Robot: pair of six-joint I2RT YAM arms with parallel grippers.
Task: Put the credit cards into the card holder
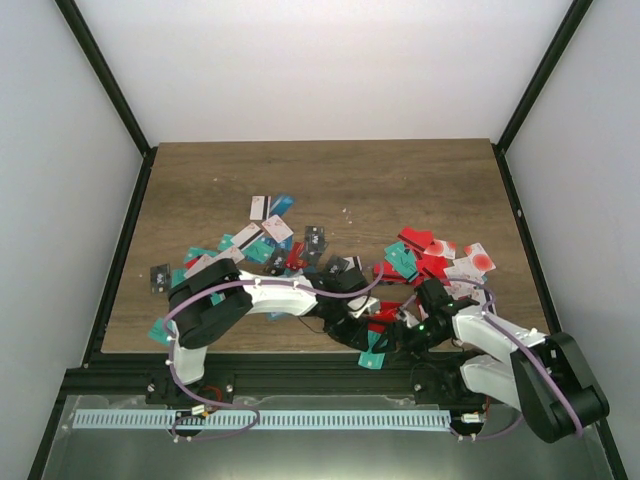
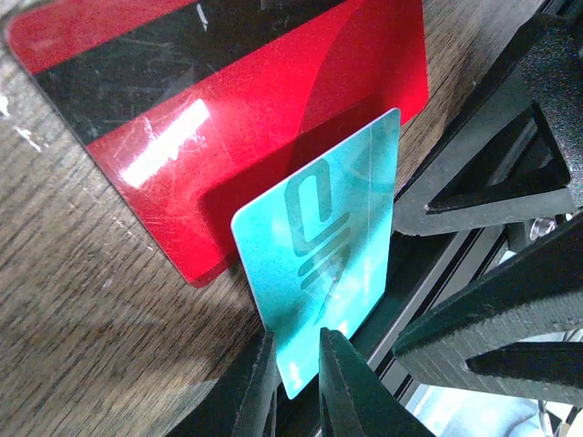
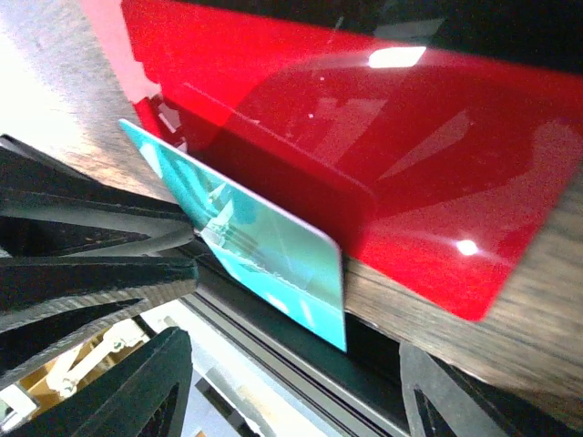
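The robot's right gripper will next grab the teal-green credit card by its exposed end, so that the opposite end stays free for the left gripper to take.
My left gripper [image 2: 299,344] is shut on the lower edge of a teal-green credit card [image 2: 319,264] and holds it on edge over the table's front edge. The same card shows in the top view [image 1: 375,350] and in the right wrist view [image 3: 264,241]. A red card with a dark stripe [image 2: 228,118] lies flat on the wood just behind it [image 3: 383,137]. My right gripper [image 3: 291,364] is partly open and empty, facing the teal card close up [image 1: 407,335]. Many more cards [image 1: 265,240] lie scattered across the table. The card holder does not show in any view.
A pile of red and white cards [image 1: 440,258] lies at the right, another spread of teal, white and black cards at the left. The black frame rail [image 1: 300,375] runs just beyond the table's front edge. The two grippers [image 1: 352,322] stand very close together.
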